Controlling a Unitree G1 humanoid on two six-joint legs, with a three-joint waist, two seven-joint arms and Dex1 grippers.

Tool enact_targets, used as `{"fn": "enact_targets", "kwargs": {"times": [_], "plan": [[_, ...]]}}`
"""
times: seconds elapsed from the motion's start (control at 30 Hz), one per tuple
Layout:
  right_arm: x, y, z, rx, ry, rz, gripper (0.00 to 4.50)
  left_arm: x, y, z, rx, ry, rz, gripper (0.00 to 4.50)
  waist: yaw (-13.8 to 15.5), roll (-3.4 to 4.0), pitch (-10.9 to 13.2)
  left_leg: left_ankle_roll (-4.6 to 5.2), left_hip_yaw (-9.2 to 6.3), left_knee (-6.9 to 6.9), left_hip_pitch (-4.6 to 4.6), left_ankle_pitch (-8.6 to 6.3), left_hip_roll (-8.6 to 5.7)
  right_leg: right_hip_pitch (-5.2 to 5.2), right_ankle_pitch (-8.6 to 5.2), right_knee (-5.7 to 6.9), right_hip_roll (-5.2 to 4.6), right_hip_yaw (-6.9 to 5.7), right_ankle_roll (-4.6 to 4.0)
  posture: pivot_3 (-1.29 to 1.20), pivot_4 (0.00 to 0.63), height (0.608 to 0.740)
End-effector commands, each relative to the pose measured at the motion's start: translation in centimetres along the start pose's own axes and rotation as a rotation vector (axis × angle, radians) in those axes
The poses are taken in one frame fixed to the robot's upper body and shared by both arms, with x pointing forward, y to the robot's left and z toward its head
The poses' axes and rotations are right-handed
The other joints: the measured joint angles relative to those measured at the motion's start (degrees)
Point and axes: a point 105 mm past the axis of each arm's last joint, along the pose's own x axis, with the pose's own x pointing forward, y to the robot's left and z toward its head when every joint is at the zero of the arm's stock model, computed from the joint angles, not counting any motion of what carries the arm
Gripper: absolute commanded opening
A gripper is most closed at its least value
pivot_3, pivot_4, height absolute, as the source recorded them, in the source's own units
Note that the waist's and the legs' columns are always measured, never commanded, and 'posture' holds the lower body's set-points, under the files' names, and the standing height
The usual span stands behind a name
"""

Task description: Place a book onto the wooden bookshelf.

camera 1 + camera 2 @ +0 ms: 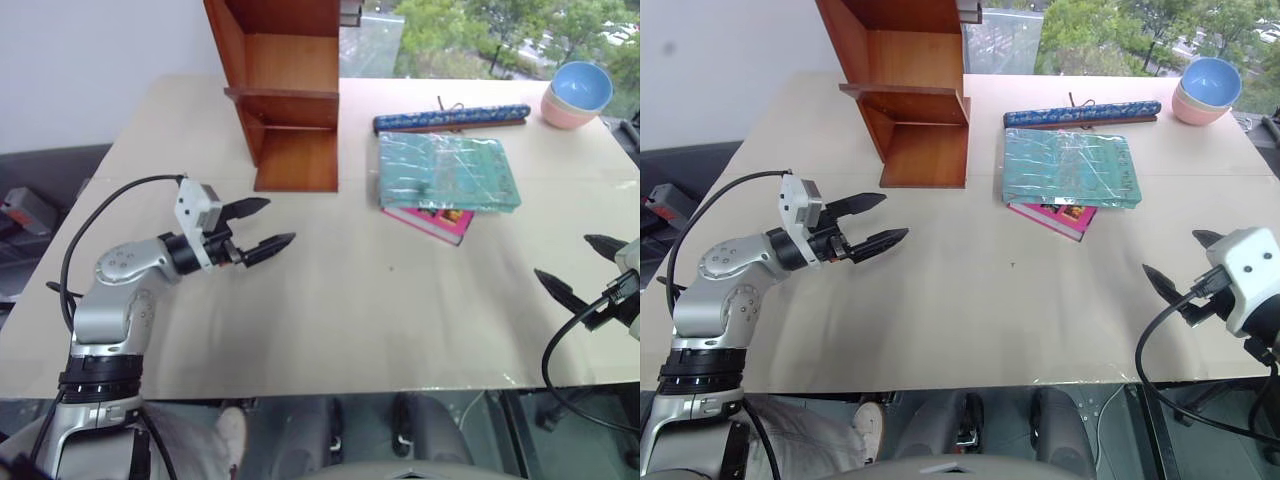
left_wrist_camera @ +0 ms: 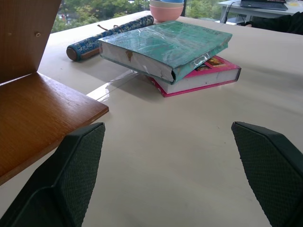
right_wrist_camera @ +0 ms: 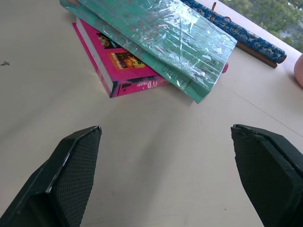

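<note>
The left gripper grabs the teal-green book by its spine edge [image 1: 452, 207] [image 2: 202, 62] next, to place the book onto the wooden bookshelf.
The teal-green book [image 1: 447, 171] in shiny plastic wrap lies flat at mid-table, resting on a smaller pink book [image 1: 432, 221]. The reddish-brown wooden bookshelf [image 1: 285, 90] stands at the back, left of the books. My left gripper [image 1: 258, 226] hovers open over the table in front of the shelf, pointing toward the books, with nothing between its fingers [image 2: 71, 179]. My right gripper [image 1: 1183, 266] is open at the table's right front edge, well short of the book [image 3: 161, 38], and holds nothing.
A long blue patterned roll [image 1: 452, 118] lies just behind the books. Stacked bowls, blue on pink [image 1: 577, 95], sit at the back right corner. The table [image 1: 380, 310] is bare between the grippers and the books.
</note>
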Motion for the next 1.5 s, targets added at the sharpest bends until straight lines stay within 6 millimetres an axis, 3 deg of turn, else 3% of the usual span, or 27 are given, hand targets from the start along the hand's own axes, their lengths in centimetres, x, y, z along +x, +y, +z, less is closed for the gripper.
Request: {"fn": "enact_targets", "kwargs": {"times": [0.03,0.27,0.3,0.4,0.6,0.63,0.83,0.93,1.1,1.27,1.43,1.5], "plan": [[0.0,-0.5,1.4,-0.028,-0.026,-0.031,4.47,-0.1,-0.4,1.8,0.035,-0.031,-0.031,4.5,0.0,0.0,0.0,0.0,0.0,0.0,0.0,0.0,0.0,0.0,0.0,0.0,0.0,0.0,0.0,0.0,0.15,0.738],[1.6,-2.2,0.6,0.006,0.051,-0.097,4.47,0.2,-1.7,3.6,0.032,-0.064,-0.091,4.5,0.0,-0.01,0.0,-0.02,-0.02,0.01,0.01,-0.01,0.0,0.0,-0.04,0.01,-0.05,0.05,0.03,0.0,0.15,0.738],[1.9,-2.6,0.4,0.027,0.05,-0.109,4.23,0.2,-1.9,3.7,0.034,-0.064,-0.098,4.5,0.0,-0.01,0.0,-0.02,-0.04,0.0,0.0,0.0,0.0,0.0,0.0,0.01,-0.04,0.05,-0.03,0.0,0.15,0.738],[2.8,-3.6,0.3,0.119,0.039,-0.11,3.26,0.1,-2.5,4.0,0.038,-0.068,-0.114,4.5,-0.1,0.0,0.0,0.0,0.05,0.0,0.0,0.0,-0.01,-0.01,0.01,0.0,-0.01,0.04,-0.02,0.0,0.15,0.738],[6.1,-6.1,-0.6,0.128,0.087,-0.171,0.28,0.7,-3.8,4.6,0.042,-0.095,-0.146,4.5,-0.2,0.01,0.0,0.0,0.06,0.0,0.02,0.01,0.0,-0.01,0.0,0.0,0.04,0.04,-0.01,0.0,0.15,0.738],[7.1,-6.7,-0.7,0.125,0.094,-0.19,0.03,0.8,-3.9,4.6,0.042,-0.099,-0.149,4.5,-0.3,0.02,0.0,0.0,0.1,0.0,0.02,0.01,0.0,-0.01,0.0,0.0,0.04,0.06,-0.01,0.0,0.15,0.738],[12.8,-10.1,-1.2,0.072,0.122,-0.275,0.03,1.4,-4.7,4.9,0.04,-0.117,-0.153,4.5,-0.5,0.06,0.1,0.01,0.19,0.0,0.01,0.02,-0.02,-0.07,0.03,0.02,0.08,0.12,0.02,0.0,0.15,0.738],[15.6,-10.5,-1.2,0.072,0.114,-0.256,0.03,1.5,-5.0,4.9,0.041,-0.116,-0.139,4.5,-1.0,0.09,0.1,0.01,0.21,-0.01,-0.03,0.03,-0.03,-0.1,0.15,-0.02,0.12,0.14,0.21,0.0,0.15,0.738],[17.8,-8.5,-1.3,0.118,0.08,-0.096,0.03,1.2,-5.1,4.5,0.042,-0.103,-0.106,4.5,-1.3,0.11,0.1,0.0,0.15,-0.23,-0.06,0.03,-0.05,-0.11,0.15,-0.16,0.09,0.05,0.23,0.0,0.15,0.738],[17.4,-5.7,-0.3,0.159,0.016,0.039,0.03,0.9,-4.9,4.2,0.032,-0.102,-0.082,4.5,-1.4,0.17,0.1,-0.03,0.16,-0.48,-0.05,0.05,-0.05,-0.11,0.15,-0.35,0.09,0.01,0.24,0.0,0.15,0.738],[15.5,-0.3,1.4,0.182,-0.061,0.167,0.03,0.7,-4.6,3.5,0.019,-0.088,-0.061,4.5,-1.5,0.2,0.1,-0.08,0.12,-0.54,0.0,0.07,-0.03,-0.08,0.15,-0.35,0.07,-0.02,0.24,0.0,0.15,0.738],[14.9,2.9,2.4,0.195,-0.091,0.234,0.03,0.9,-4.5,3.4,0.009,-0.084,-0.053,4.5,-1.5,0.23,0.1,-0.12,0.15,-0.54,0.02,0.09,-0.04,-0.08,0.16,-0.31,0.07,0.01,0.25,0.0,0.15,0.738]]}}
